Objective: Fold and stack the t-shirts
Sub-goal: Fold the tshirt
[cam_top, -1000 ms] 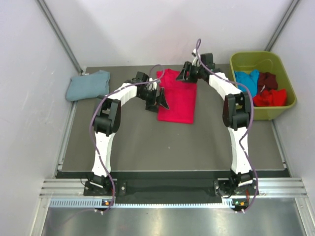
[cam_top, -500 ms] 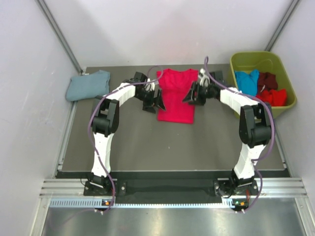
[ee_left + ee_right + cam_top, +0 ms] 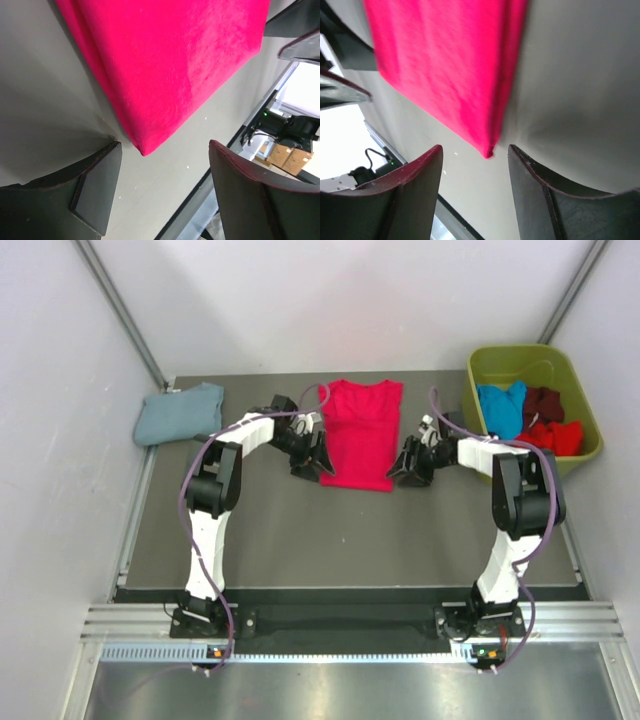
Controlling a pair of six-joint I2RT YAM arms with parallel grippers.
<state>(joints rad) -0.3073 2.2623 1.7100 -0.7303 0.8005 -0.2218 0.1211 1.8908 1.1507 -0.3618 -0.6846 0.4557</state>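
I should next grab the crimson-red t-shirt's near corner (image 3: 390, 488) (image 3: 488, 150) with my right gripper, opposite my left gripper's corner. Then the t-shirt's near edge can be folded over evenly.
A crimson-red t-shirt (image 3: 360, 435) lies flat as a long folded strip at the back middle of the table. My left gripper (image 3: 312, 462) sits low at its near left corner. In the left wrist view the jaws of that gripper (image 3: 165, 150) are open, with the shirt's corner (image 3: 142, 149) just at their mouth. My right gripper (image 3: 405, 468) sits at the near right corner. It too is open (image 3: 475, 150), and the red corner (image 3: 487, 151) points between its fingers without touching them. A folded blue-grey t-shirt (image 3: 180, 412) lies at the back left.
An olive-green bin (image 3: 590, 410) stands at the back right. It holds a bright blue t-shirt (image 3: 500, 405), a maroon one (image 3: 545, 402) and a red one (image 3: 550, 438), all crumpled. Grey walls close in on the left, back and right.
My right gripper has swung from the shirt's far collar end down to its near right corner. My left gripper has slid slightly nearer along the left edge and narrowed its jaws.
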